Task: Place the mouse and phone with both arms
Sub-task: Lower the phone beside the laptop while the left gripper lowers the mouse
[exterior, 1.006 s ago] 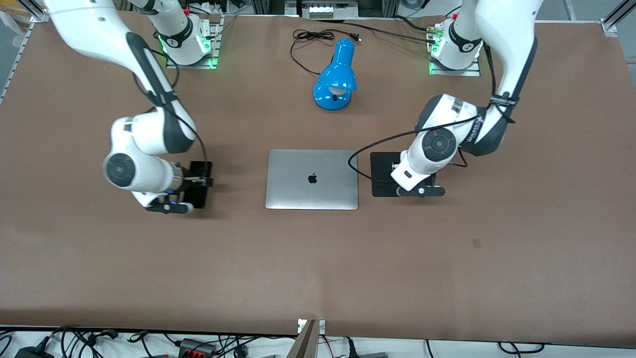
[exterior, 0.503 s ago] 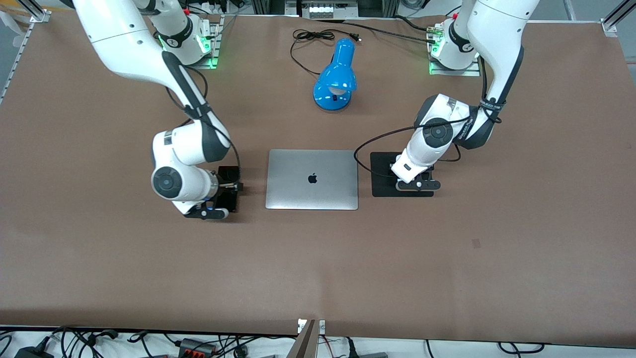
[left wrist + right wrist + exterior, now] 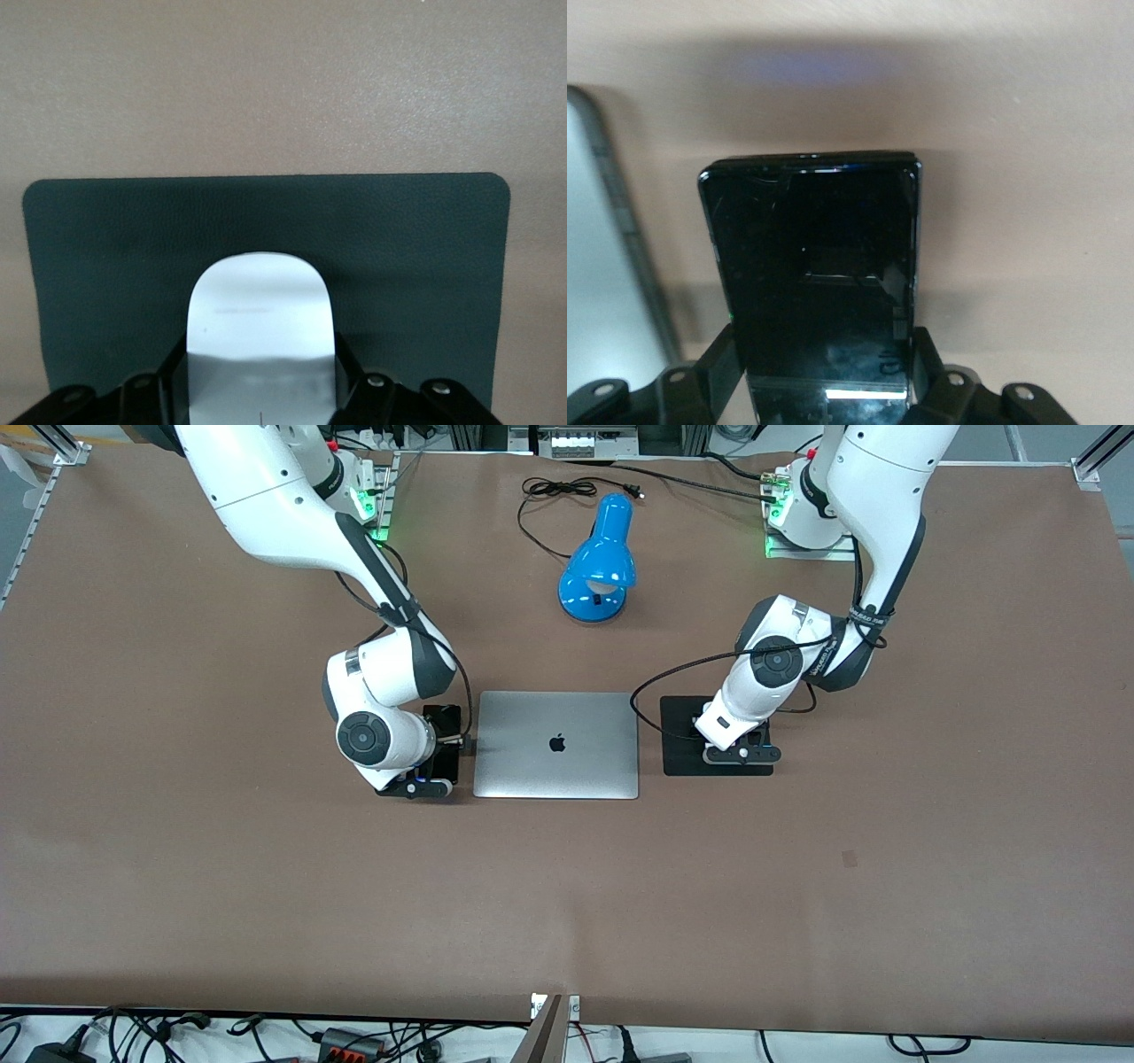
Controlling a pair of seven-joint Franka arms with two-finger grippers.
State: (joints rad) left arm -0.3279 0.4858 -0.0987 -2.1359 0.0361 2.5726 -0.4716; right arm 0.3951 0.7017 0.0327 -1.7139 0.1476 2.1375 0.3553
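My right gripper is holding the black phone (image 3: 813, 266) flat over the table beside the laptop's edge. It should let go now, because the phone would lie flat there.
In the left wrist view my left gripper (image 3: 260, 394) is shut on the white mouse (image 3: 260, 328), low over the black mouse pad (image 3: 106, 266); I cannot tell whether the mouse touches the pad. In the front view the left gripper (image 3: 747, 739) is over the pad (image 3: 680, 737) and the arm hides the mouse. My right gripper (image 3: 824, 390) is shut on the black phone (image 3: 813, 266), low over the table beside the silver laptop's edge (image 3: 607, 266). In the front view the right gripper (image 3: 440, 746) and the phone (image 3: 443, 717) are at the laptop's (image 3: 555, 744) side toward the right arm's end.
A blue desk lamp (image 3: 599, 567) lies on the table farther from the front camera than the laptop, with its black cable (image 3: 549, 491) coiled near the bases. The closed laptop lies between the two grippers.
The right arm has carried the phone across the table toward the laptop and now holds it right beside it. The left gripper has shifted slightly over the mouse pad.
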